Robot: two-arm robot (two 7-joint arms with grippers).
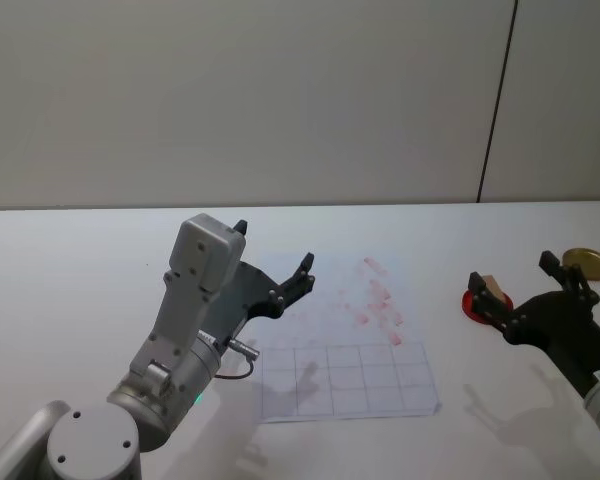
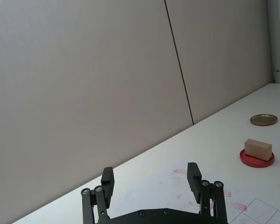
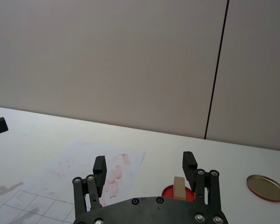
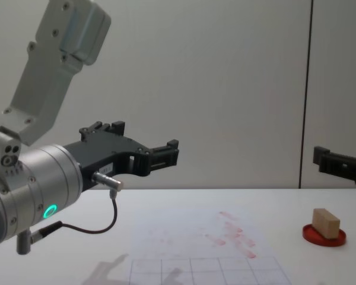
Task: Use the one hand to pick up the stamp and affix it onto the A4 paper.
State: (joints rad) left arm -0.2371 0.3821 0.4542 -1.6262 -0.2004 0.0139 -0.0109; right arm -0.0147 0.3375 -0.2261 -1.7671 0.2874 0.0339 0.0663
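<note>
My right gripper picks up the stamp by its upper wooden sides next, above the ink, since the stamp's bottom sits in the red ink pad (image 4: 312, 236).
The stamp (image 1: 495, 288), a small tan wooden block, rests on a flat round red ink pad (image 1: 475, 306) at the right of the white table. My right gripper (image 1: 512, 270) is open and hovers above the stamp, apart from it; in the right wrist view the stamp (image 3: 178, 187) shows just beyond the gripper (image 3: 143, 159). The A4 paper (image 1: 340, 340) lies in the middle, with pink smudges and a grey grid. My left gripper (image 1: 274, 245) is open and empty, raised over the paper's left edge. In the chest view the stamp (image 4: 326, 222) sits well below the right gripper's finger (image 4: 338, 161).
A round gold lid (image 1: 587, 263) lies flat on the table beyond the ink pad, near the right edge. A grey wall with a dark vertical seam stands behind the table. A thin cable (image 4: 101, 228) loops under my left wrist.
</note>
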